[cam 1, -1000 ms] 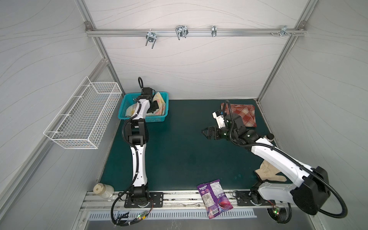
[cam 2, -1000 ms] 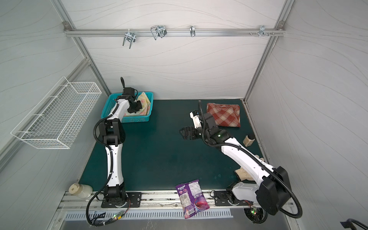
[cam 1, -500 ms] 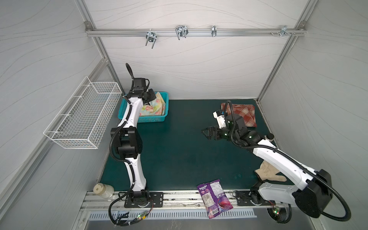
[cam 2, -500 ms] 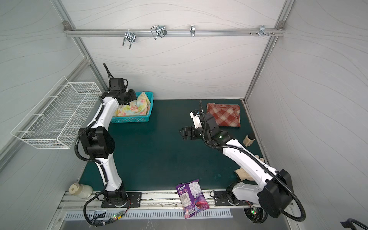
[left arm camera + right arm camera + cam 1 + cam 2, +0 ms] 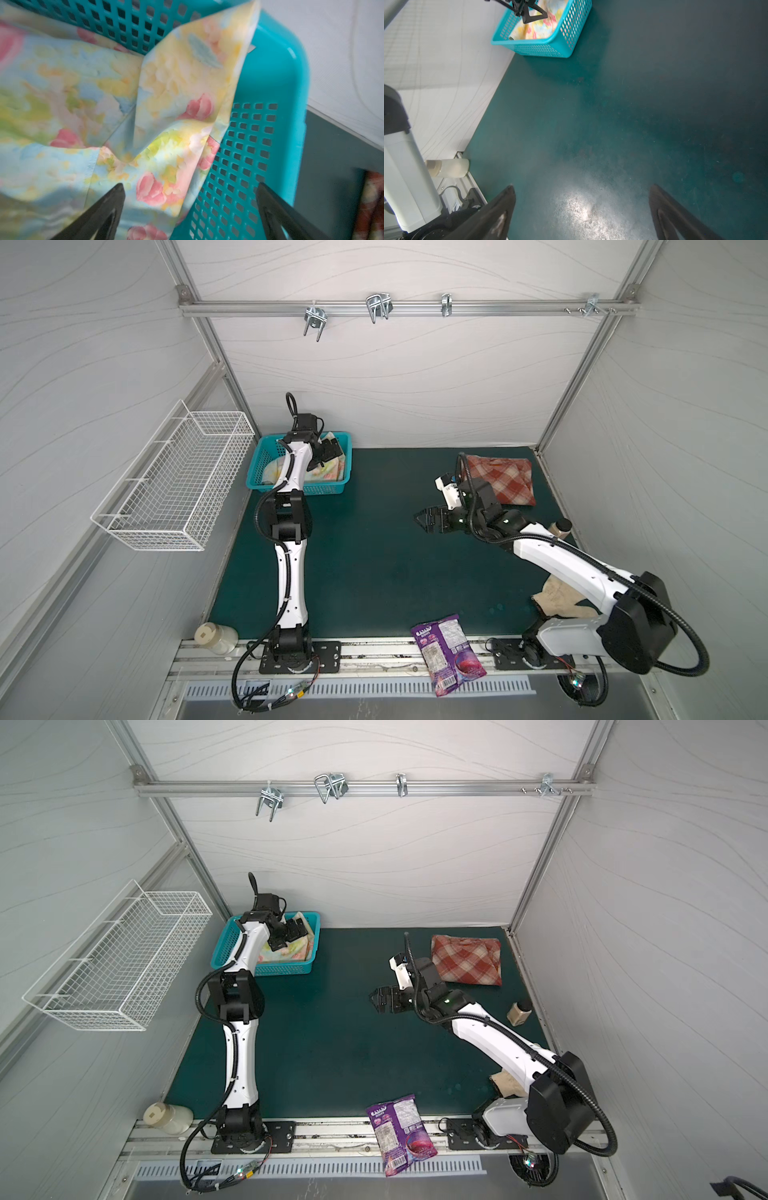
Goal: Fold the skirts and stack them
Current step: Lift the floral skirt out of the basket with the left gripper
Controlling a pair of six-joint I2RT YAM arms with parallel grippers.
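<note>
My left gripper grabs the pastel floral skirt by its pink side edge [image 5: 330,469] [image 5: 179,198] next, so the rest trails open for folding.
The pastel floral skirt [image 5: 328,475] [image 5: 286,952] [image 5: 166,93] lies crumpled in a teal basket [image 5: 299,489] [image 5: 266,969] [image 5: 280,104] at the back left. One corner is draped up against the basket wall. My left gripper [image 5: 330,448] [image 5: 291,930] [image 5: 190,185] hovers open just above it, holding nothing. The rust-red plaid skirt [image 5: 505,479] [image 5: 469,961] lies folded on the green mat at the back right. My right gripper [image 5: 428,520] [image 5: 380,1000] [image 5: 582,186] is open and empty over bare mat, in front and to the left of the plaid skirt.
A white wire basket [image 5: 174,485] hangs on the left wall. A purple snack bag [image 5: 446,651] lies at the front edge, a cream glove [image 5: 557,601] under the right arm. A white bottle [image 5: 216,639] lies at the front left, a small brown bottle [image 5: 559,529] by the right wall.
My left gripper rose from the basket, then came back down over the floral skirt. The right arm has barely moved.
</note>
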